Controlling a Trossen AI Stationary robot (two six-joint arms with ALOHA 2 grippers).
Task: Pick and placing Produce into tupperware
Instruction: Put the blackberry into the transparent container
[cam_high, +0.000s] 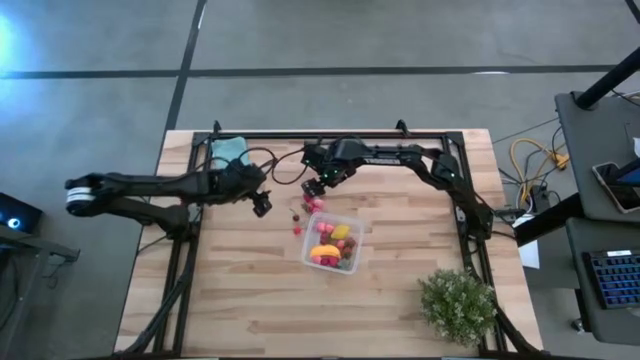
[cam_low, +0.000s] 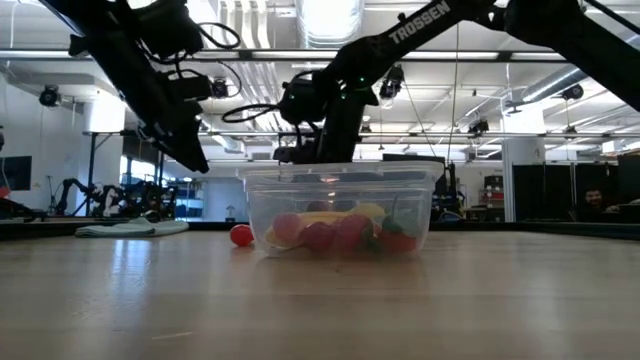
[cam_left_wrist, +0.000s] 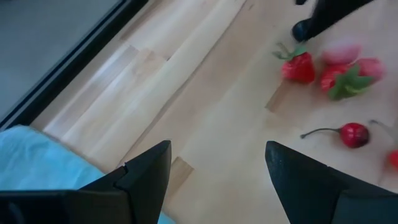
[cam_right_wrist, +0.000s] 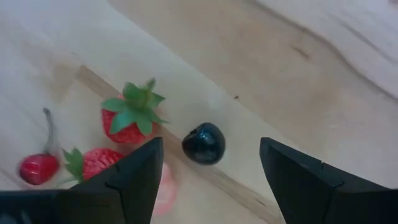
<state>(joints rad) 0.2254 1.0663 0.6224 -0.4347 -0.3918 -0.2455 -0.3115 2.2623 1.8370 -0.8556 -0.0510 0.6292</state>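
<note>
I need to grab the dark berry by its round sides with my right gripper next, so that it can go into the clear tupperware (cam_high: 333, 242).
The clear tupperware (cam_high: 333, 242) (cam_low: 340, 208) stands near the table's middle with red, pink and yellow produce inside. Loose produce lies on the wood just left of and beyond it: two strawberries (cam_right_wrist: 130, 118) (cam_right_wrist: 93, 163), two cherries (cam_right_wrist: 36, 168), a dark berry (cam_right_wrist: 204, 143) and two pink pieces (cam_high: 312, 204). My right gripper (cam_high: 313, 188) (cam_right_wrist: 211, 168) hovers open over these, pointing steeply down, the dark berry showing between its fingers, untouched. My left gripper (cam_high: 262, 205) (cam_left_wrist: 217, 168) stands open and holds nothing, left of the loose strawberries (cam_left_wrist: 298, 67) and cherries (cam_left_wrist: 354, 134).
A folded teal cloth (cam_high: 230, 150) (cam_left_wrist: 37, 155) lies at the table's far left, under the left arm. A bushy green potted plant (cam_high: 458, 305) stands at the near right corner. A black metal frame (cam_high: 330, 135) runs along the table's far edge and sides.
</note>
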